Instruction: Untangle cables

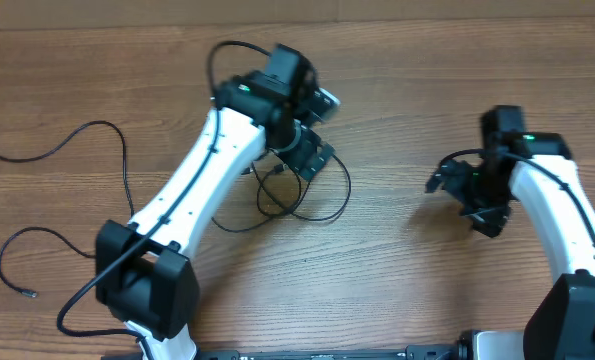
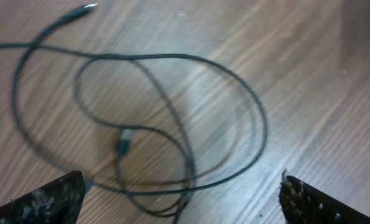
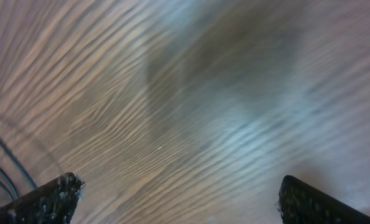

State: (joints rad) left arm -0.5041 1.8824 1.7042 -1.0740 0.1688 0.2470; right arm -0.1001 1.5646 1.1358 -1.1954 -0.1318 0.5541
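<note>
The robot's left gripper will next grab the wide outer loop of the black cable (image 1: 347, 194) (image 2: 263, 132) away from the plugs, to lift the loop free and untangle it.
A tangle of thin black cables (image 1: 307, 200) loops on the wooden table under my left gripper (image 1: 312, 158). In the left wrist view the loops (image 2: 172, 118) overlap, with a plug (image 2: 124, 142) inside them and a silver-tipped plug (image 2: 85, 9) at the top left. My left gripper (image 2: 181, 196) is open just above the loops and holds nothing. Another thin black cable (image 1: 67, 145) lies loose at the table's left, and one more (image 1: 17, 265) curls at the lower left. My right gripper (image 1: 472, 195) is open and empty over bare wood (image 3: 178, 193).
The wooden table (image 1: 397, 280) fills the view. Thin dark cords (image 3: 4, 168) show at the left edge of the right wrist view. The left arm (image 1: 197, 190) spans from the front base to the tangle.
</note>
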